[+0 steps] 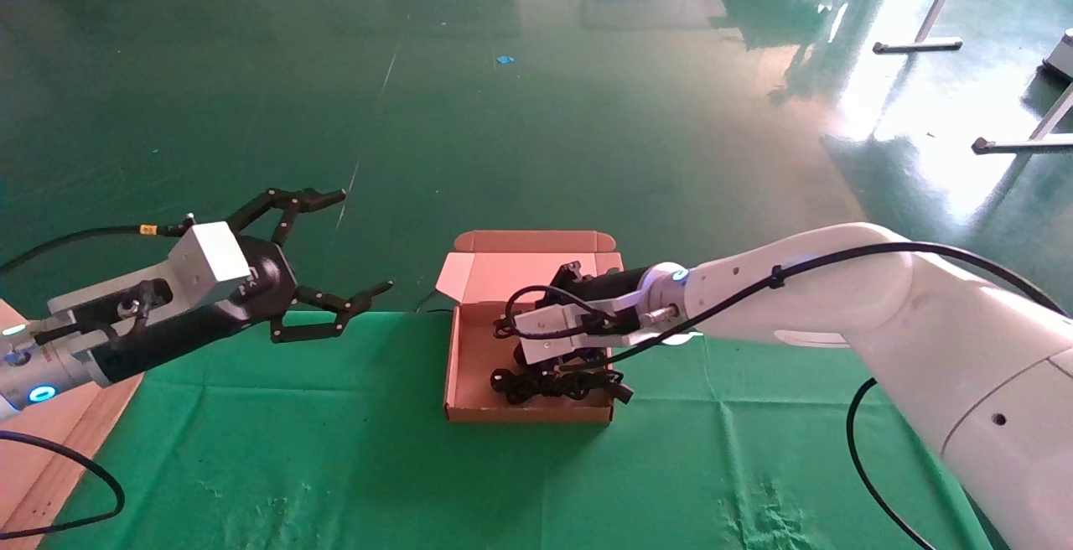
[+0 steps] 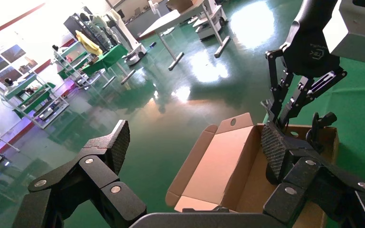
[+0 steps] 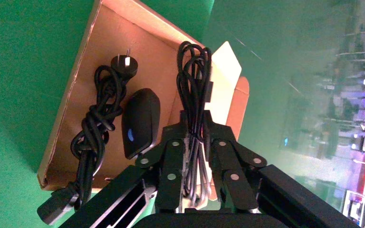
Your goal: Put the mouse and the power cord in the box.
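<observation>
The looped bundle (image 3: 193, 80) hangs inside the brown box's rim (image 3: 76, 71) and would lie in the box, so it is now time for my right gripper to open.
The brown box (image 1: 466, 365) lies open on the green cloth, its lid (image 1: 520, 269) standing at the far side. The power cord (image 3: 95, 137) lies knotted in the box along one wall, its plug (image 3: 123, 66) at the end. Beside it in the box sits the glossy black mouse (image 3: 140, 121). My right gripper (image 3: 194, 121) hangs over the box interior, shut on the looped bundle of the mouse's thin cable (image 3: 195, 71). In the head view the right wrist (image 1: 570, 319) hides the mouse. My left gripper (image 1: 335, 256) is held open in the air, left of the box.
A green cloth (image 1: 335, 449) covers the table, whose far edge runs just behind the box. A wooden board (image 1: 50, 441) sits at the left edge. From the left wrist, the box (image 2: 218, 166) and the right gripper (image 2: 290, 109) show beyond the open fingers (image 2: 119, 142).
</observation>
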Tool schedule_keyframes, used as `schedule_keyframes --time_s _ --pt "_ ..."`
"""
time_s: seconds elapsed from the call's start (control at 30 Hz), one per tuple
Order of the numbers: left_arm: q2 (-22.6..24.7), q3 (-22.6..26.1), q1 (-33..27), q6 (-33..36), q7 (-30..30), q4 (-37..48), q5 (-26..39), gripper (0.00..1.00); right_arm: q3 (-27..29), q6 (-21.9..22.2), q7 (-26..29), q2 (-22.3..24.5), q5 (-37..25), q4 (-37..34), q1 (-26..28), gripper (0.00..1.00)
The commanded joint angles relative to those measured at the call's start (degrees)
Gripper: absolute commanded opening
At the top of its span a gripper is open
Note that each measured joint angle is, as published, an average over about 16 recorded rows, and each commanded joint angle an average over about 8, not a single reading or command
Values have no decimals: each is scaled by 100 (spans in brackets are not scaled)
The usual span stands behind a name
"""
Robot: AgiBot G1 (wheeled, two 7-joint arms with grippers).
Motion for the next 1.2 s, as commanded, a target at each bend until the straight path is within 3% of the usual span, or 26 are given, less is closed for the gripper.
schedule_keyframes --time_s 0.03,0.37,1.2 --pt "5 1 -1 -3 0 0 4 100 14 -7 -3 0 -2 -4 3 100" --pt "-90 -99 140 -10 -354 -379 14 100 304 -268 188 226 220 201 -161 100" --pt "-906 -921 1230 130 -3148 -3294 38 100 2233 -1996 1788 2029 2142 2021 -1617 100"
